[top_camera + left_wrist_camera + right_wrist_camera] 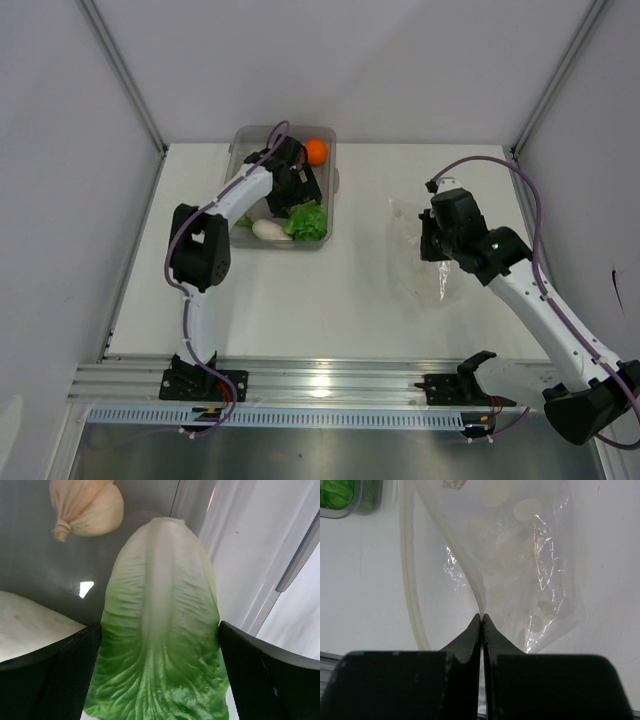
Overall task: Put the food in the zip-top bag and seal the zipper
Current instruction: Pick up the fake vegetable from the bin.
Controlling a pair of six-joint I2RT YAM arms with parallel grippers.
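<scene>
The lettuce (307, 220) needs to go in the zip-top bag with its white end first, so my left gripper needs to grab its green leafy part next.
The green lettuce (307, 220) lies in the grey tray (243, 135) at the back. My left gripper (298, 200) reaches into the tray. In the left wrist view (160, 645) its wide-set fingers (55, 680) are open on both sides of the lettuce (160, 630). The white radish (268, 229) lies beside it and also shows in the left wrist view (30, 625). A beige lump (87, 507) lies beyond. The orange (316, 151) sits in the tray's far corner. My right gripper (437, 245) is shut on the mouth edge of the clear zip-top bag (412, 255), whose zipper strip (409, 580) curves away.
White walls and metal corner posts (125, 75) stand around the white table. The tray corner (370, 502) shows at the top left of the right wrist view. An aluminium rail (330, 385) runs along the near edge between the arm bases.
</scene>
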